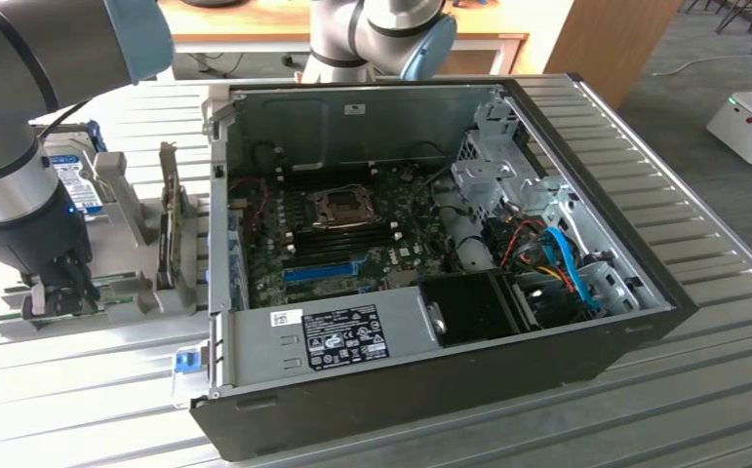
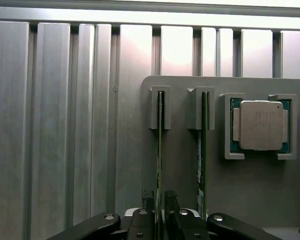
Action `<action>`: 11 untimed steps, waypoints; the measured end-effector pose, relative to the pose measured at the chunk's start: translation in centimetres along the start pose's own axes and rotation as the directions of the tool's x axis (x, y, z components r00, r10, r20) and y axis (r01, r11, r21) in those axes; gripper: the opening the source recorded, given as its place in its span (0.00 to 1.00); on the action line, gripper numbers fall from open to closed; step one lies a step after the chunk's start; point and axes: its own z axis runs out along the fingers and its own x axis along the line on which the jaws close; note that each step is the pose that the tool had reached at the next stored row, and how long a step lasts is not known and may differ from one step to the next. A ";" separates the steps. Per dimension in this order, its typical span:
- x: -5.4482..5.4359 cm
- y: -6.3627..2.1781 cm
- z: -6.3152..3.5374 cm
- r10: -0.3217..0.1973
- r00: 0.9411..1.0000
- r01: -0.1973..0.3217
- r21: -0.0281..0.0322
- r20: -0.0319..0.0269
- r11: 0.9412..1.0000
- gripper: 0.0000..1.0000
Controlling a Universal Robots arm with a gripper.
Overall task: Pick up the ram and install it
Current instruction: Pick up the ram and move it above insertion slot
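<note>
The gripper grabs the ram by the middle of its exposed long edge [image 2: 159, 192] next, to install it in the motherboard.
The ram [image 2: 160, 150] is a thin green stick standing on edge in a slot of the grey holder [image 2: 182, 165]. A second such stick [image 2: 202, 150] stands in the neighbouring slot. My gripper [image 2: 159, 202] is low over the first stick, with one black finger [image 2: 149, 202] on each side of its near end and a narrow gap showing, so it is open. The stick still sits in its slot. In the exterior view the gripper [image 1: 57, 292] reaches down to the holder [image 1: 129, 302] at that view's left, beside the open computer case [image 1: 584, 341].
A silver processor [image 2: 260, 125] lies in a pocket of the holder beside the sticks. A hard drive with a blue label [image 1: 76, 185] stands behind the arm. Inside the case are the motherboard with a blue slot [image 1: 317, 270], a CPU socket [image 1: 343, 207] and cables. The table is ribbed metal [image 1: 63, 409].
</note>
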 end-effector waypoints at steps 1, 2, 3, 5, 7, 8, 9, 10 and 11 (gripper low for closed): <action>0.0 0.00 0.00 0.000 1.000 0.000 0.000 0.000 1.000 0.23; 0.0 0.00 0.00 0.000 1.000 0.000 0.000 0.000 1.000 0.23; 0.0 0.00 0.00 0.000 1.000 0.000 0.000 0.000 1.000 0.23; 0.0 0.00 0.00 -0.001 1.000 0.001 0.000 0.000 1.000 0.23; 0.0 0.00 0.00 -0.004 1.000 0.004 0.000 0.000 1.000 0.23; 0.0 0.00 0.00 -0.004 1.000 0.004 0.000 0.000 1.000 0.23; 0.0 0.00 0.00 -0.004 1.000 0.004 0.000 0.000 1.000 0.23; 0.0 0.00 0.00 -0.004 1.000 0.004 0.000 0.000 1.000 0.23; 0.0 -0.01 0.00 -0.004 1.000 0.004 0.000 0.000 1.000 0.23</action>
